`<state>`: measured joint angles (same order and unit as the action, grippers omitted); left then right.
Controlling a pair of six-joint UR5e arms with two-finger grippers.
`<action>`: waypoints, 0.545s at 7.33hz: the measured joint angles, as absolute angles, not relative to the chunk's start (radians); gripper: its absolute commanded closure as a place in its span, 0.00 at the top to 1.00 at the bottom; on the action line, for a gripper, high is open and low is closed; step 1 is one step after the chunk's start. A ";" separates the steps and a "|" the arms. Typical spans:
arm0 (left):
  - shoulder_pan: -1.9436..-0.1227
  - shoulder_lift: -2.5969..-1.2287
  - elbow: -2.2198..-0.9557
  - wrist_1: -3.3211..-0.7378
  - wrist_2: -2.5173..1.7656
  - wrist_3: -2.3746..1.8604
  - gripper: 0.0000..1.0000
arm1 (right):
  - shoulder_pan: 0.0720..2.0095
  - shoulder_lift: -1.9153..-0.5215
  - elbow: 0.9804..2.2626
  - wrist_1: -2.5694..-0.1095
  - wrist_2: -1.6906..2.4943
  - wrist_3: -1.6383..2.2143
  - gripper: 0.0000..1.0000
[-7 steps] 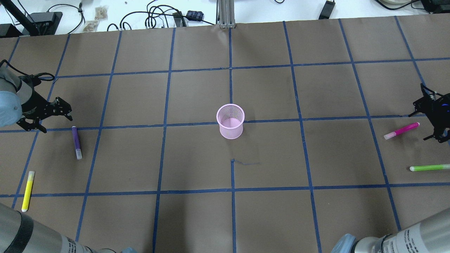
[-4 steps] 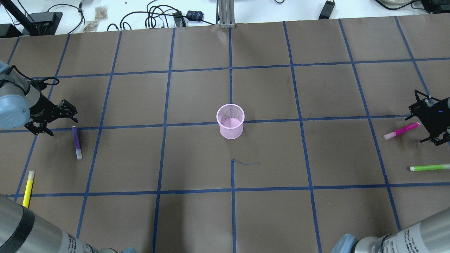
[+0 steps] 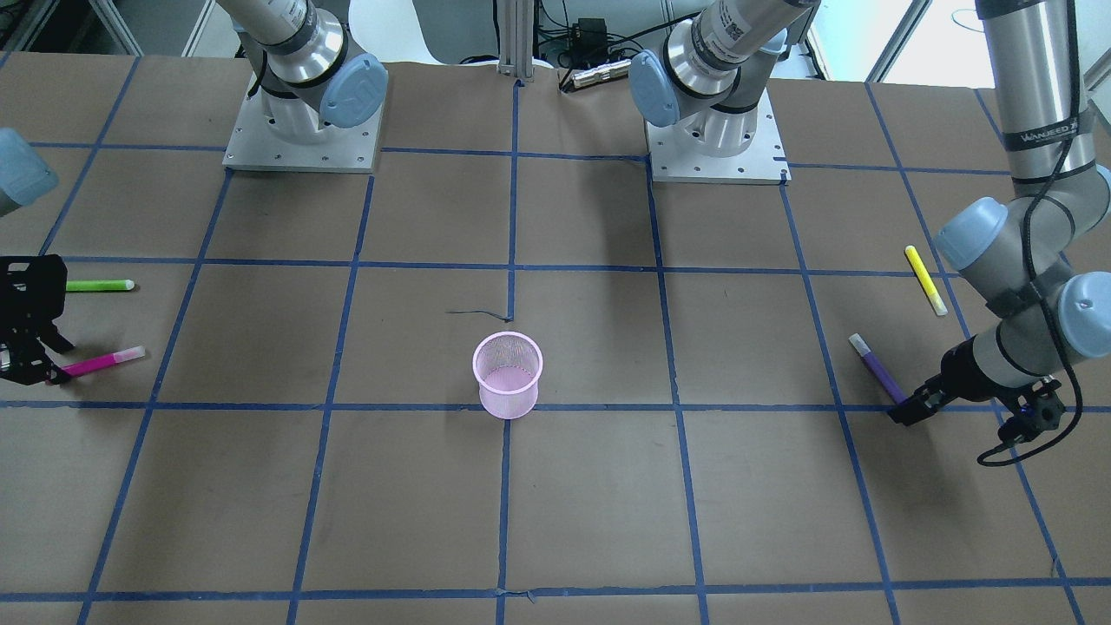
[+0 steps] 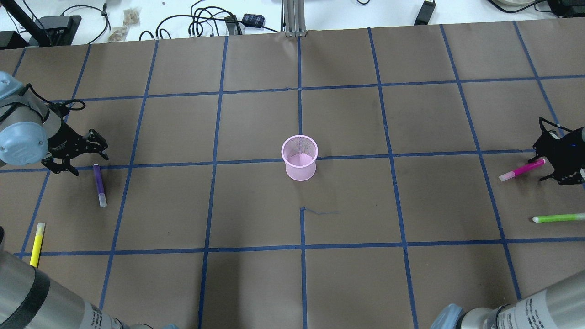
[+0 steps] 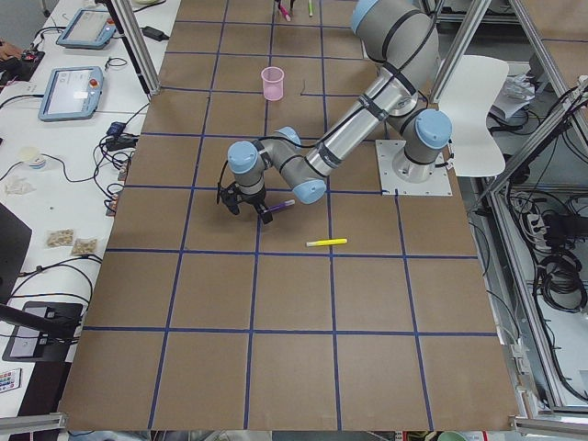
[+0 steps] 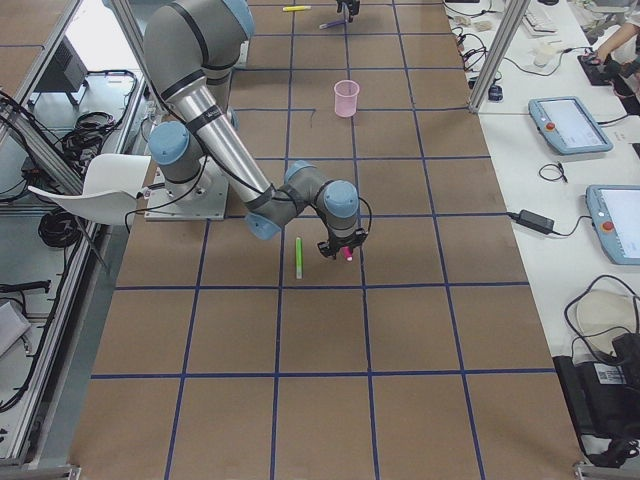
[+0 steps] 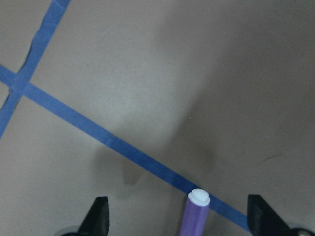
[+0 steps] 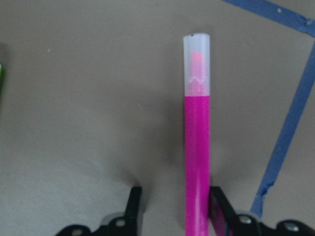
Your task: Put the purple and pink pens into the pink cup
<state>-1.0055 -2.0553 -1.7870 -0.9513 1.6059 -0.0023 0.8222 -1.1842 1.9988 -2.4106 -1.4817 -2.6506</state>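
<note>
I should next grab the pink pen by its rear body (image 3: 75,369) with my right gripper, so the pink pen's end with the cap (image 3: 130,354) stays free to go into the cup.
The pink mesh cup (image 4: 299,157) stands upright at the table's middle, also in the front view (image 3: 508,375). The purple pen (image 4: 98,185) lies at the left. My left gripper (image 4: 89,162) is open, low over the pen's far end. In the left wrist view the pen tip (image 7: 195,216) sits between the spread fingertips (image 7: 100,216). The pink pen (image 4: 521,170) lies at the right. My right gripper (image 4: 539,170) is open and straddles its rear end. In the right wrist view the pen (image 8: 197,147) lies between the fingers (image 8: 134,204), close to the right one.
A yellow pen (image 4: 36,244) lies near the left front edge, below the purple pen. A green pen (image 4: 557,218) lies at the right, in front of the pink pen. Cables and boxes sit beyond the far table edge.
My left gripper has moved right and closer to the purple pen's far end. My right gripper has moved in and down onto the pink pen's rear end. The pens and cup have not moved.
</note>
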 measured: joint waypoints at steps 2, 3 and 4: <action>-1.007 -2.060 -1.787 -0.953 1.611 0.005 0.77 | 0.822 -1.187 1.997 -2.411 -1.482 -2.649 0.00; -1.008 -2.062 -1.787 -0.954 1.610 0.004 0.72 | 0.822 -1.191 1.995 -2.410 -1.484 -2.646 0.00; -1.008 -2.064 -1.787 -0.955 1.607 -0.002 0.70 | 0.822 -1.198 1.993 -2.408 -1.485 -2.630 0.00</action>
<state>-1.0078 -2.0636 -1.7871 -0.9548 1.6072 -0.0016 0.8222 -1.1977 1.9931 -2.4084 -1.4853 -2.6298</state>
